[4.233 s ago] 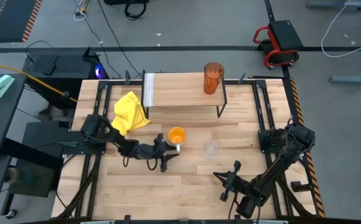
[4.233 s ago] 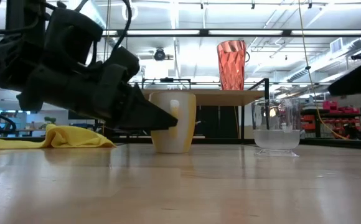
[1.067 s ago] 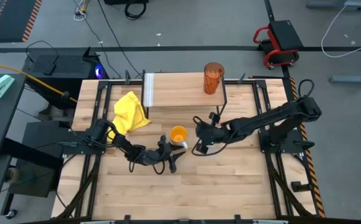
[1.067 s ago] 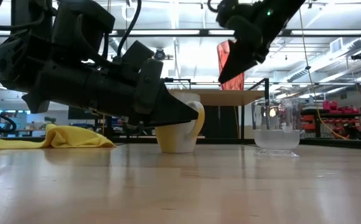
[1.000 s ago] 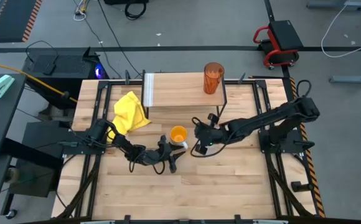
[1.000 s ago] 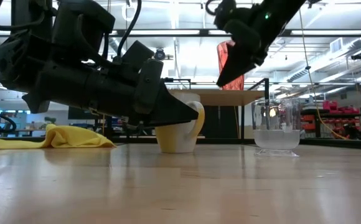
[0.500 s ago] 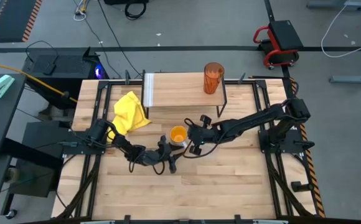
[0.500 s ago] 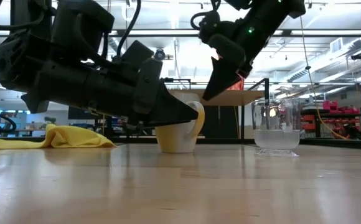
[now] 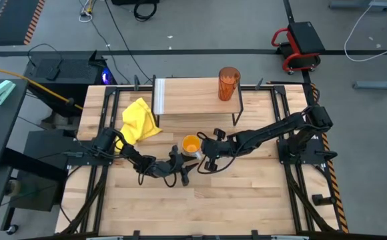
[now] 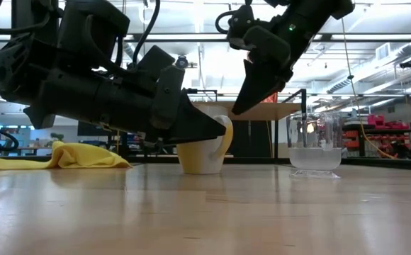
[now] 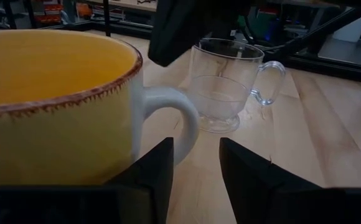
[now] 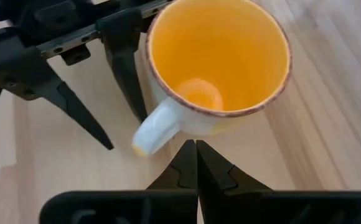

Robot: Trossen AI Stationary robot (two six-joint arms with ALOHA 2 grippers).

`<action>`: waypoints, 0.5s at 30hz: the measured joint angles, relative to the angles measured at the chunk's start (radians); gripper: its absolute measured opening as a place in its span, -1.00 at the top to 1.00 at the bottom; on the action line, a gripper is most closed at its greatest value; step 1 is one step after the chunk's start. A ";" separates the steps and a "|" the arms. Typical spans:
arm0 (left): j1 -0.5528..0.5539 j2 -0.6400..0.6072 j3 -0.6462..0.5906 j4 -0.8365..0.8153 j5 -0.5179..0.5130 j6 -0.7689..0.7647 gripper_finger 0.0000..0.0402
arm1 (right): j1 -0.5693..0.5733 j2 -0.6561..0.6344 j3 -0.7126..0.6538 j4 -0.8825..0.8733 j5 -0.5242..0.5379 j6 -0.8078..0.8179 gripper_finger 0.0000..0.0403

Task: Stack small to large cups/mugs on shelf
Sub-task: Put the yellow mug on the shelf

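Observation:
My left gripper is to set the orange mug on the shelf beside the amber tumbler, so next it should grab the mug by its white handle (image 11: 183,118).
The orange mug (image 9: 189,144) stands upright on the table, its white handle (image 12: 152,127) pointing toward the near edge. My left gripper (image 9: 181,168) lies low and open at that handle (image 11: 183,118). My right gripper (image 12: 190,163) is shut and hovers above the table just right of the handle, pointing down (image 10: 244,99). The clear glass cup (image 10: 314,149) stands right of the mug; my right arm hides it in the high view. The amber tumbler (image 9: 228,83) stands on the shelf's (image 9: 193,100) right end. My left gripper comes level from the near left side, its open fingers (image 11: 155,168) low on the table beside the mug's white handle. I cannot tell whether a finger touches the handle.
A yellow cloth (image 9: 139,120) lies on the table left of the shelf. The shelf's pale ribbed strip (image 9: 158,97) is at its left end. Bare tabletop stretches along the near edge (image 9: 247,207).
My right gripper has moved toward the table's left and a little up, from the near side of the glass cup to just beside the orange mug's handle, staying shut. The mug, the glass cup and my left gripper have kept still.

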 joint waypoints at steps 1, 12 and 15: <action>0.000 0.000 0.000 0.000 0.000 0.000 0.32 | 0.004 0.000 0.000 0.000 -0.004 0.002 1.00; 0.000 0.000 0.008 0.002 0.000 0.001 0.27 | 0.017 0.089 0.001 0.042 -0.001 -0.004 1.00; 0.001 0.000 0.008 0.000 0.000 0.001 0.28 | 0.008 0.103 0.000 0.063 0.005 -0.013 1.00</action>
